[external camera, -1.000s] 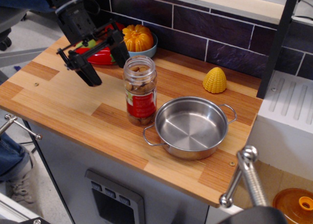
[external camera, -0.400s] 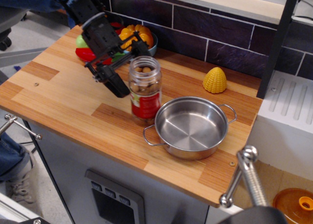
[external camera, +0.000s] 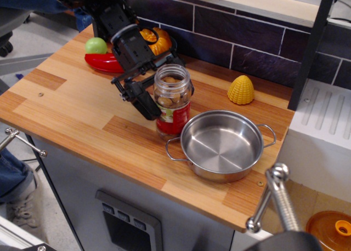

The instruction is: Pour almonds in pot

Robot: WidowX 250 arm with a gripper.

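Observation:
My gripper takes hold of the jar by its body next, to keep the clear jar's opening free to pour almonds into the pot.
The almonds show through a clear narrow jar with a red label. The jar stands upright, lidless, on the wooden counter and touches the left rim of the pot. The pot is shiny, shallow and empty, with two wire loop handles. My gripper is open and straddles the jar's upper half. Its near finger is against the jar's left side. The far finger is behind the jar, mostly hidden.
A yellow toy corn stands behind the pot. A red pepper, a green apple and an orange toy in a bowl lie at the back left. A metal handle rises in the foreground. The counter's right edge is close to the pot.
My gripper moved right and down from the counter's back left until it straddles the jar. The jar shifted right, and the pot slid right with it.

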